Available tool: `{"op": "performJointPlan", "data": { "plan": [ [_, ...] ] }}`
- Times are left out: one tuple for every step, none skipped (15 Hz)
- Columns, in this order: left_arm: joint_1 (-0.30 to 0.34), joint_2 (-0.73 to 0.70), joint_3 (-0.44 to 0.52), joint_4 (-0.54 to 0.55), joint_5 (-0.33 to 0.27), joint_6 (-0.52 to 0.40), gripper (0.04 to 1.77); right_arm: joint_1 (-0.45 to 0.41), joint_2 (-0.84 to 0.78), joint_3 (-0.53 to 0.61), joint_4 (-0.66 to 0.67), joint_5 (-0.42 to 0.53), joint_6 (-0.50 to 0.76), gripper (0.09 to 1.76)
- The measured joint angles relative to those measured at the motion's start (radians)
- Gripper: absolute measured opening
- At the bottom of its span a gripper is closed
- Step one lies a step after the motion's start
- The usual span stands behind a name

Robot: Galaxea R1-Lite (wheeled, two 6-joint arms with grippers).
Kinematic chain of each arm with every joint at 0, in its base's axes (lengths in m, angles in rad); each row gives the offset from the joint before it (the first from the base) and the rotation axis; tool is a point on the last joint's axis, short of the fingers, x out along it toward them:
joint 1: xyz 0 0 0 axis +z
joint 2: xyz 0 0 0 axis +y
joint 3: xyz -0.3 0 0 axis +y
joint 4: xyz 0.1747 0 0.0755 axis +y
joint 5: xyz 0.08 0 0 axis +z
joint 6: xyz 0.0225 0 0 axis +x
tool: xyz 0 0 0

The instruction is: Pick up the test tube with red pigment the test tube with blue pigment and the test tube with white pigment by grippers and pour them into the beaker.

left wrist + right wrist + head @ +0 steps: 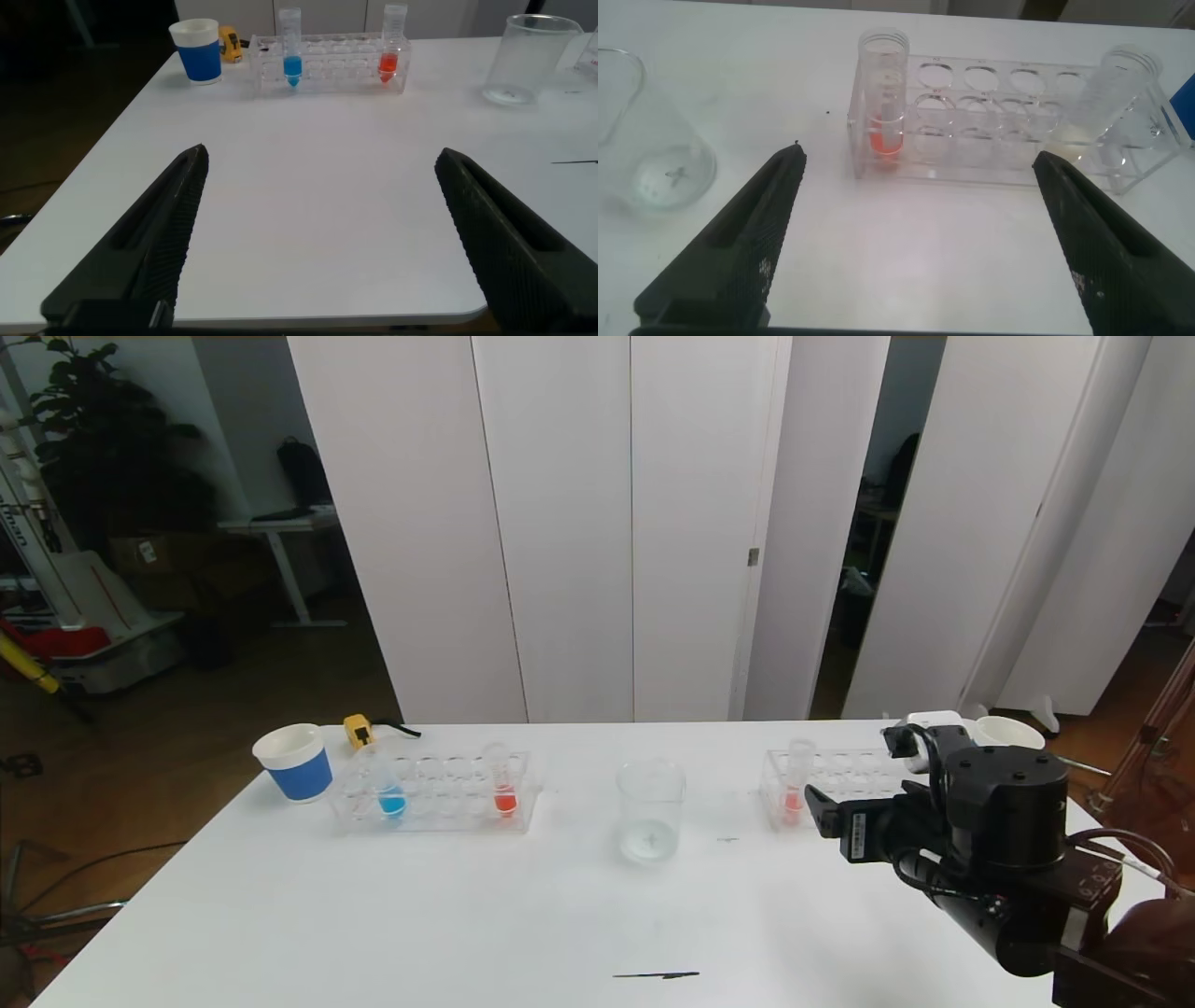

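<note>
The right gripper grabs the paler red tube by its exposed upper end (800, 757) (883, 60) next. Clear rack plates surround the tube's lower half.
The beaker (651, 807) stands empty at mid-table. To its left a clear rack (431, 795) holds the test tube with blue pigment (390, 793) and a test tube with red pigment (504, 789). A second rack (845, 775) on the right holds a paler red tube (882, 103) and the test tube with white pigment (1117, 98), which my right arm hides in the head view. My right gripper (919, 154) hovers open just in front of that rack. My left gripper (320, 152) hangs open over the table's near left part, well short of the left rack (327, 65).
A white paper cup with a blue band (295, 763) and a small yellow object (358, 730) sit at the back left. Another white cup (1006, 733) stands at the back right corner. A thin dark mark (655, 975) lies near the front edge.
</note>
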Motion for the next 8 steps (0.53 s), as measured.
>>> {"op": "performJointPlan", "data": {
  "plan": [
    [0.000,0.000,0.000,0.000,0.000,0.000,1.73,-0.001,0.027,-0.005,-0.019,-0.001,0.000,1.75],
    [0.000,0.000,0.000,0.000,0.000,0.000,1.73,-0.003,0.051,-0.015,-0.042,0.000,-0.001,1.75],
    [0.000,0.000,0.000,0.000,0.000,0.000,1.73,-0.006,0.074,-0.027,-0.057,-0.002,-0.002,1.75],
    [0.000,0.000,0.000,0.000,0.000,0.000,1.73,-0.010,0.096,-0.040,-0.064,-0.005,-0.003,1.75],
    [0.000,0.000,0.000,0.000,0.000,0.000,1.73,-0.013,0.118,-0.058,-0.070,-0.012,-0.004,1.75],
    [0.000,0.000,0.000,0.000,0.000,0.000,1.73,-0.015,0.136,-0.076,-0.077,-0.015,-0.005,1.75],
    [0.000,0.000,0.000,0.000,0.000,0.000,1.73,-0.020,0.154,-0.101,-0.086,-0.016,-0.006,1.75],
    [0.000,0.000,0.000,0.000,0.000,0.000,1.73,-0.027,0.170,-0.123,-0.093,-0.016,-0.008,1.75]
  ]
}}
